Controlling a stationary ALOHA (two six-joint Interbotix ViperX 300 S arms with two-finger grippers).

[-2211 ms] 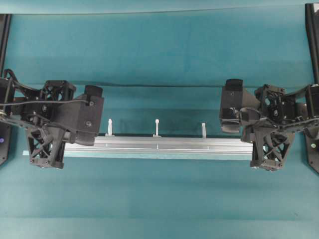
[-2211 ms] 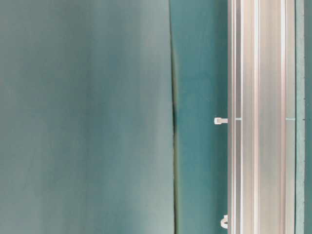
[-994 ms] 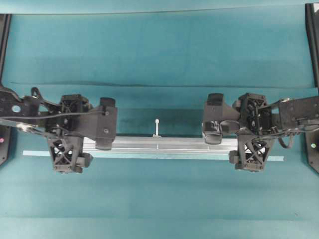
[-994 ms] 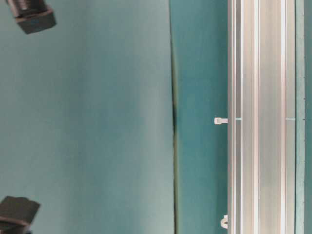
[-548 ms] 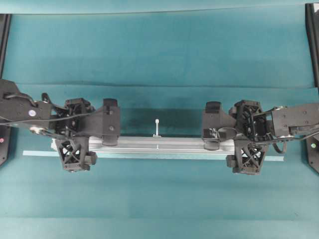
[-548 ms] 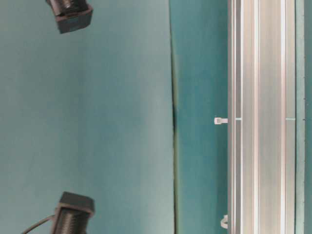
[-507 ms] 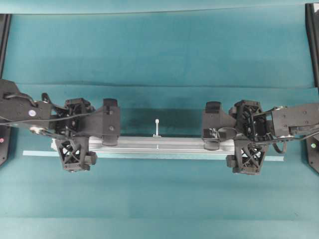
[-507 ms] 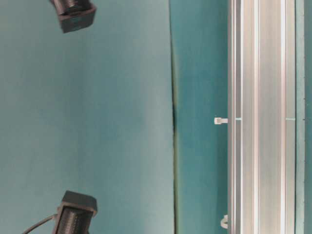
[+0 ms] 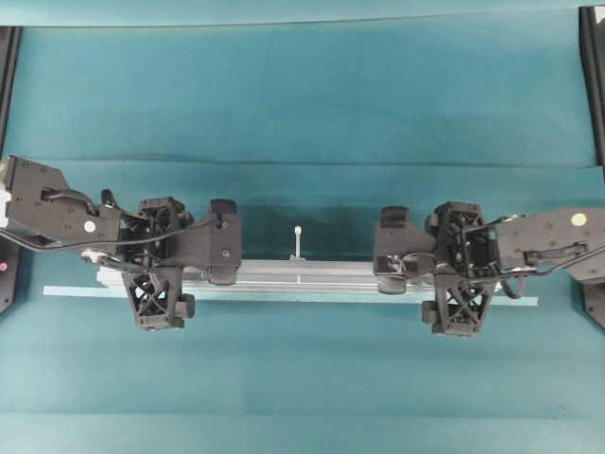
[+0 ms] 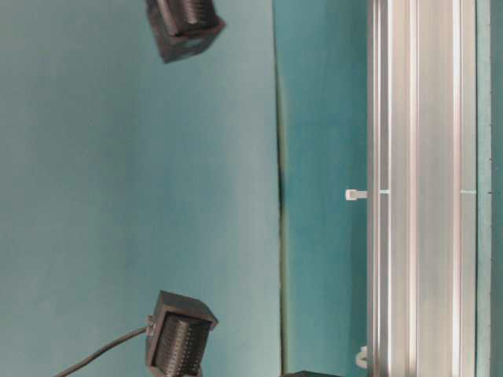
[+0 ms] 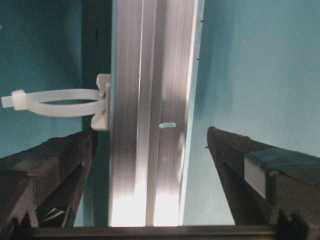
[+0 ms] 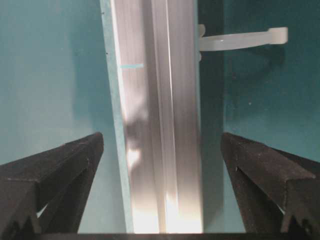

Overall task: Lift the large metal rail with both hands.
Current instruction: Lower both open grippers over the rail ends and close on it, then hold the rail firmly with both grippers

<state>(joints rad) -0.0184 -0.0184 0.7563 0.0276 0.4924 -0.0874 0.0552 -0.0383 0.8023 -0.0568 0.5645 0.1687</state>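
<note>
The metal rail is between my fingers, low over the teal cloth. My right gripper will close now, and it would hold the rail.
The large metal rail [image 9: 302, 274] lies flat on the teal cloth, long, silver and grooved, with a white zip tie [image 9: 298, 241] sticking out at its middle. My left gripper [image 9: 159, 272] stands over the rail's left part and my right gripper [image 9: 460, 274] over its right part. In the left wrist view the rail [image 11: 150, 100] runs between the black fingers [image 11: 45, 175], with a gap on both sides of it and a zip tie loop [image 11: 55, 102] beside it. The right wrist view shows the same: the rail [image 12: 160, 100] lies between wide-apart fingers [image 12: 270, 175] that do not touch it. Both grippers are open.
A thin pale tape strip [image 9: 284, 297] lies along the rail's near side and reaches past both its ends. The cloth has a fold line [image 9: 302, 161] behind the rail. Black frame posts [image 9: 591, 76] stand at the left and right edges.
Both grippers have slid inward along the rail toward its middle and come lower over it. The rail has not moved and both grippers stay open.
</note>
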